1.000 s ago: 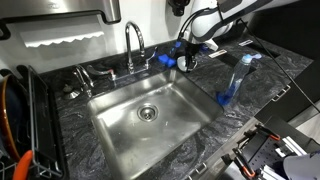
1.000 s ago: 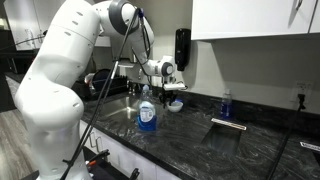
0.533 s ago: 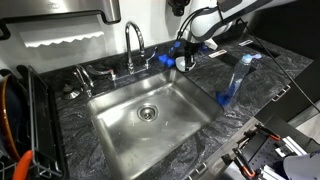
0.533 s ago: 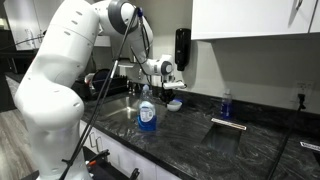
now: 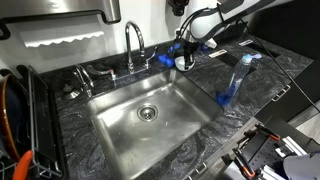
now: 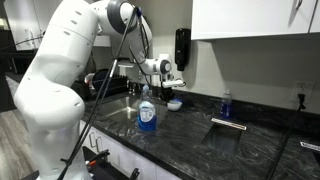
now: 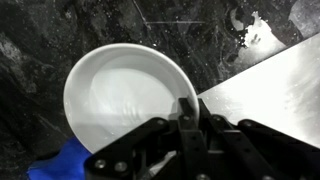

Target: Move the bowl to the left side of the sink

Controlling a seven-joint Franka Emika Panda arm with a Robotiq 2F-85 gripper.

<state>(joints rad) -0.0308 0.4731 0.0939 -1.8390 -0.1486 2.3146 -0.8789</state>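
Note:
My fingers are pinching the white bowl's rim from inside and outside, so the bowl would come up off the counter if I lifted my gripper now.
The small white bowl (image 7: 125, 95) is just above the dark marble counter by the sink's (image 5: 120, 130) far right corner, next to a blue sponge (image 7: 60, 165). In the wrist view my gripper (image 7: 187, 105) is shut on the bowl's rim, one finger inside and one outside. The steel sink edge (image 7: 270, 90) shows to the right of the bowl. In both exterior views the gripper (image 5: 185, 50) (image 6: 168, 85) stands right over the bowl (image 5: 183, 63) (image 6: 175, 103), behind the basin (image 6: 120, 112).
A chrome arched faucet (image 5: 133, 45) stands behind the sink, left of the bowl. A blue soap bottle (image 5: 232, 85) (image 6: 146, 112) stands on the counter right of the basin. A dish rack (image 5: 15, 120) is at the far left. The blue sponge (image 5: 165, 60) lies beside the faucet.
The gripper has risen slightly with the bowl. The bowl has moved slightly with the gripper, and everything else stays where it was.

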